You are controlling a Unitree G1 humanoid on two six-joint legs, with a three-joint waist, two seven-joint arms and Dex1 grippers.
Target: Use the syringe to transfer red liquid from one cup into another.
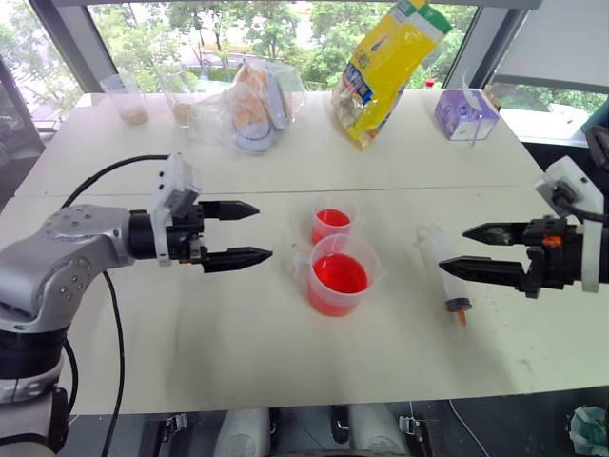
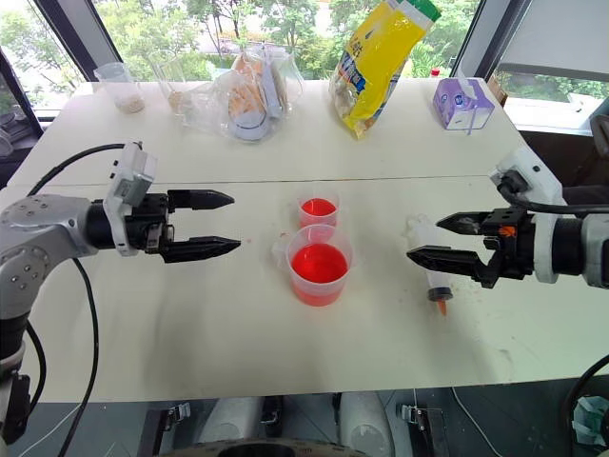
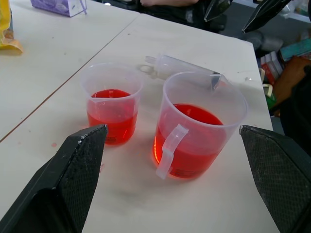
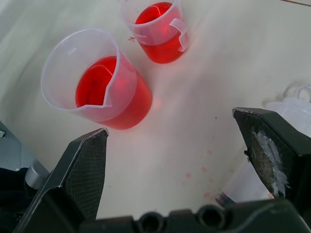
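I should grab the syringe by its body (image 1: pixel 444 262) next with my right gripper, because the syringe lies stretched out long between its plunger ring and orange tip (image 1: pixel 461 317).
The measuring cup (image 1: pixel 340 276), with spout and side handle, stands mid-table about half full of red liquid (image 1: pixel 339 274). Just behind it stands the small cup (image 1: pixel 332 221), also holding red liquid. The syringe (image 1: pixel 443 273) lies flat on the table to their right, its orange tip (image 1: pixel 461 313) towards the front edge. My left gripper (image 1: pixel 264 230) hovers open and empty left of the cups, pointing at them. My right gripper (image 1: pixel 453 248) hangs open and empty just above the syringe's plunger end, pointing left. In the left wrist view the syringe (image 3: pixel 180 65) lies behind the measuring cup (image 3: pixel 201 126).
Along the table's back stand a yellow bag (image 1: pixel 385 67), a purple box (image 1: pixel 463 112), a clear bag of items (image 1: pixel 252 105) and two clear cups (image 1: pixel 128 95). A seam (image 1: pixel 428 188) runs across the table. A few red drops (image 4: pixel 201 170) spot the table near the syringe.
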